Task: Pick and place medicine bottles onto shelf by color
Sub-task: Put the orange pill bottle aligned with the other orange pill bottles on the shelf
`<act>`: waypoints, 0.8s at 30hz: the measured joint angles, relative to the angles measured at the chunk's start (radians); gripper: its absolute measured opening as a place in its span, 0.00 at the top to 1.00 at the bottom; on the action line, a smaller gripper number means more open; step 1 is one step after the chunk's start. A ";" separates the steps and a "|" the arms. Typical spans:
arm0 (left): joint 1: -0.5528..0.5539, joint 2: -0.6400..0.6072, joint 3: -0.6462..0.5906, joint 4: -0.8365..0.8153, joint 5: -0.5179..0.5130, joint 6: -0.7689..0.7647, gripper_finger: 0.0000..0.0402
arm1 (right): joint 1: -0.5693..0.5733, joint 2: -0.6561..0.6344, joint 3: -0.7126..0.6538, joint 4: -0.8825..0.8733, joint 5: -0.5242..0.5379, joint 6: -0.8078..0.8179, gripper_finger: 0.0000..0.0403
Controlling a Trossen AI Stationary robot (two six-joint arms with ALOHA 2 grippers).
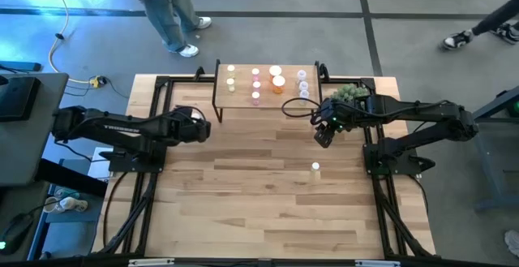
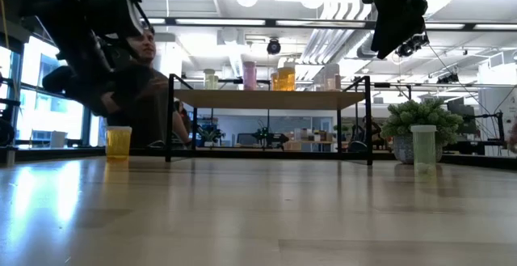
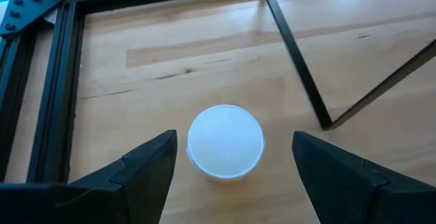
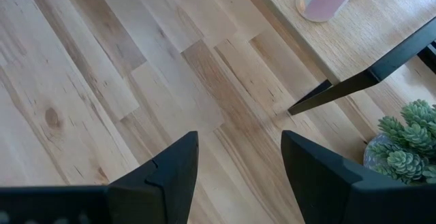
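Observation:
My left gripper should lower first and then close on the orange bottle below the cap. Its fingers are above the white cap point(image 1: 196, 114) point(image 3: 225, 141) and would miss the bottle if they closed now.
The shelf point(image 1: 268, 96) stands at the table's far middle with several bottles on it, yellowish at its left, pink point(image 1: 256, 84) and orange point(image 1: 278, 80) in the middle, pale point(image 1: 302, 84) at its right. My left gripper point(image 3: 235, 146) is open, pointing down over a white-capped bottle point(image 3: 225, 142), one finger on either side with gaps showing. In the low view this is an orange bottle point(image 2: 118, 143) standing on the table left of the shelf. My right gripper point(image 1: 324, 133) is open and empty above the table, near the shelf's right front leg. A pale bottle point(image 1: 315, 168) stands alone on the table.
A small green plant point(image 1: 350, 94) in a pot stands right of the shelf, close to my right arm. The shelf's black legs point(image 4: 354, 84) and the black frame rails point(image 3: 41, 101) border the work area. People stand beyond the far edge point(image 1: 166, 7).

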State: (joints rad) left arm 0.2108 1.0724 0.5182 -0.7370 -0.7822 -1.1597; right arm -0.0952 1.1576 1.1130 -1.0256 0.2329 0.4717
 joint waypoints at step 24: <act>0.084 0.246 0.000 0.093 -0.015 -0.025 0.30 | 0.000 0.000 0.000 0.000 0.000 0.000 0.50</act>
State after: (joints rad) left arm 0.2943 1.3187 0.5182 -0.6443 -0.7971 -1.1844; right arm -0.0953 1.1576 1.1133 -1.0252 0.2329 0.4713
